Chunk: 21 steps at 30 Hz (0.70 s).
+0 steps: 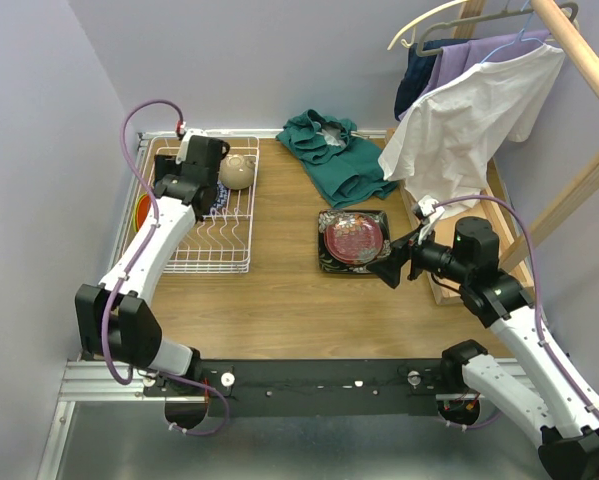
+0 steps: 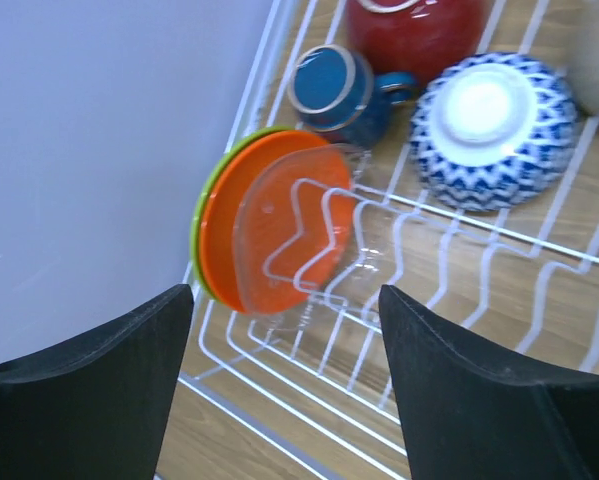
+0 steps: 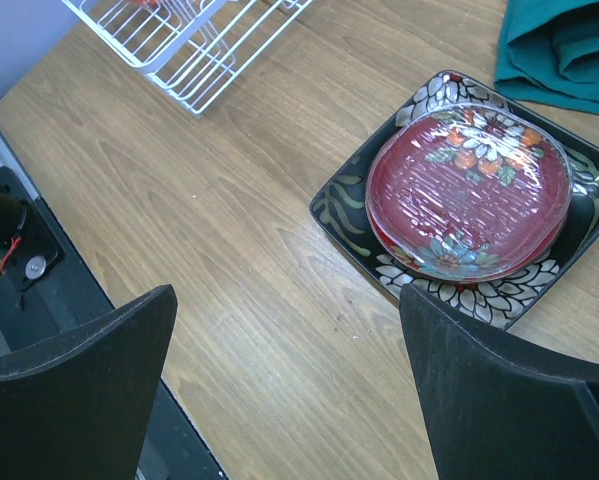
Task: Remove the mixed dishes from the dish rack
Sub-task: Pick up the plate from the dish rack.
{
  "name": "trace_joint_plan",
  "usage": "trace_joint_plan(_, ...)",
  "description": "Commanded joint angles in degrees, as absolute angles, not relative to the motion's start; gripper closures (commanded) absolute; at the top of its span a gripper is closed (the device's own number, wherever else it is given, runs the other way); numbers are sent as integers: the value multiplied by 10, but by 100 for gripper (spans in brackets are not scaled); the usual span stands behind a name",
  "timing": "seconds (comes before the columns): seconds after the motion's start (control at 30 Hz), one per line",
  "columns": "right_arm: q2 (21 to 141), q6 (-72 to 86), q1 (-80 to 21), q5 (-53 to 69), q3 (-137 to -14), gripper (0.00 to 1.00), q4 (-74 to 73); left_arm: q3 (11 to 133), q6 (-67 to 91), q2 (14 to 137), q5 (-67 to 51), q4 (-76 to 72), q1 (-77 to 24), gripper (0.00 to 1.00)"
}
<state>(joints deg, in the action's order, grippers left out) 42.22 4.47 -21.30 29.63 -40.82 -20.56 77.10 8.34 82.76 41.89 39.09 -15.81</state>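
Observation:
I should next use my left gripper to grab the clear plate by its exposed rim (image 2: 241,215), so its bottom stays free to settle on the red-patterned dish.
The white wire dish rack (image 1: 224,245) stands at the left of the table. My left gripper (image 1: 193,176) hovers over its far end, open, nothing between its fingers. In the left wrist view, the gripper (image 2: 284,295) looks down on an orange plate (image 2: 269,225) standing on edge against a lime-green plate (image 2: 203,215), with a clear plate (image 2: 314,240) in front. Beyond lie a dark-blue mug (image 2: 339,90), a red cup (image 2: 414,30) and an upturned blue-white bowl (image 2: 494,125). A beige bowl (image 1: 237,172) sits in the rack's far corner. My right gripper (image 1: 391,268) is open beside the black square floral plate (image 1: 329,262).
A red-patterned dish (image 3: 469,190) rests on the black square plate (image 3: 344,205), with the right gripper (image 3: 287,295) over bare wood near it. A green cloth (image 1: 334,150) lies at the back. A clothes rack with a white shirt (image 1: 469,125) overhangs the right side.

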Motion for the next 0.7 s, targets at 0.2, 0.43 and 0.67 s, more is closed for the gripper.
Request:
trace_joint_plan(0.2,417,37,-216,296,-391,0,-191,708,69,842,434,336,-53,28)
trace_joint_plan(0.43,410,37,-215,287,-385,0,-190,680,88,870,433,284,-26,42)
trace_joint_plan(0.67,416,36,-215,284,-389,0,-194,666,102,902,449,263,-7,50)
